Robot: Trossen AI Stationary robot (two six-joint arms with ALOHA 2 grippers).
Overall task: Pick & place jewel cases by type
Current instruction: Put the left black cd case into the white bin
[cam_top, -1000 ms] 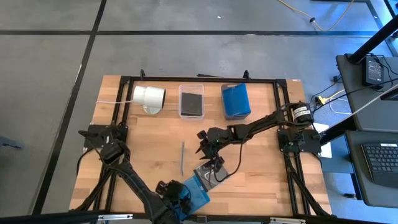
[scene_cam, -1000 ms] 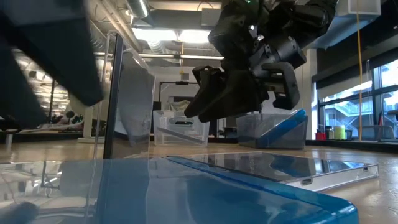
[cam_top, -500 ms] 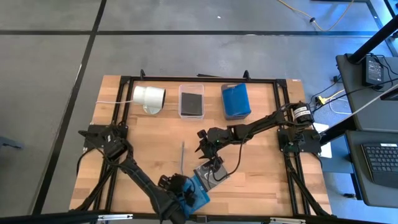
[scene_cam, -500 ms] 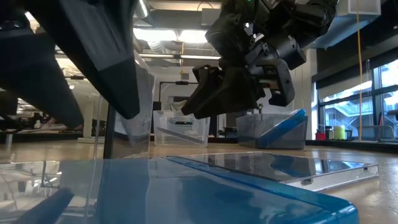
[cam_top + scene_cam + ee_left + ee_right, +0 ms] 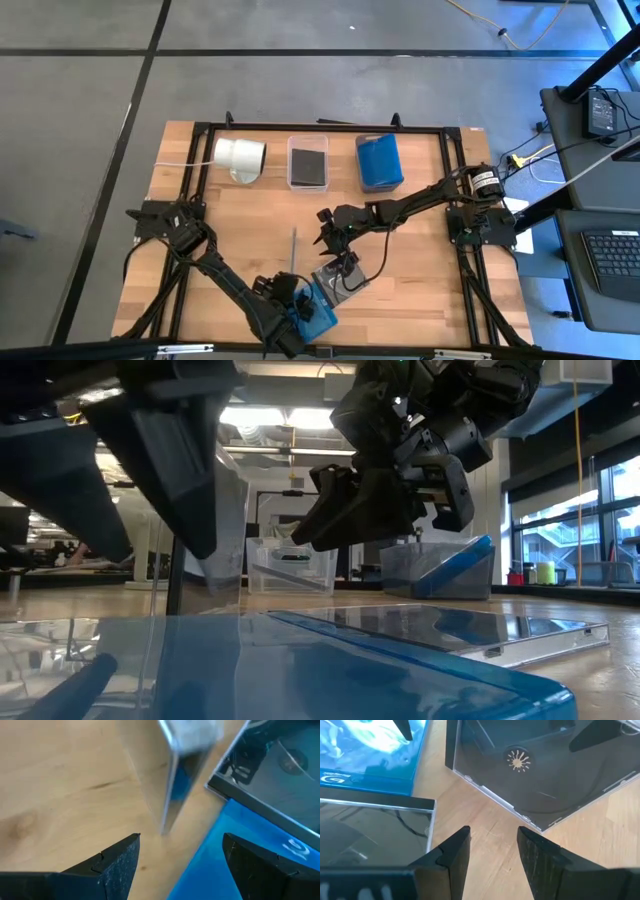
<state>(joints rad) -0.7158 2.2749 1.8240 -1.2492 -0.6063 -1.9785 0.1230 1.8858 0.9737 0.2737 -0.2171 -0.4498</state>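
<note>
The standing clear case should go into the clear bin point(image 5: 308, 162) to be sorted, so my left gripper should reach it and pick it up by its thin edge point(image 5: 294, 250).
A translucent blue jewel case point(image 5: 318, 310) lies flat near the table's near edge. A dark clear-lidded case point(image 5: 337, 275) lies flat just beyond it. A thin clear case point(image 5: 293, 252) stands on edge to their left. My left gripper point(image 5: 290, 305) is open and hovers over the blue case's left edge point(image 5: 210, 865), one finger over wood, one over the case. My right gripper point(image 5: 335, 243) is open and hangs over bare wood beyond the dark case point(image 5: 520, 765), clear of it in the low view point(image 5: 340, 530). A black case lies in the clear bin point(image 5: 308, 162), and blue ones in the blue bin point(image 5: 380, 162).
A white cylinder point(image 5: 240, 155) lies on its side at the far left of the table, beside the two bins along the far edge. A black frame rail point(image 5: 330, 127) runs round the table. Bare wood point(image 5: 230, 240) spreads left of the standing case.
My left gripper has moved from the table's near edge toward the far edge and over the blue case, coming lower and larger into the low view. The cases have stayed where they were.
</note>
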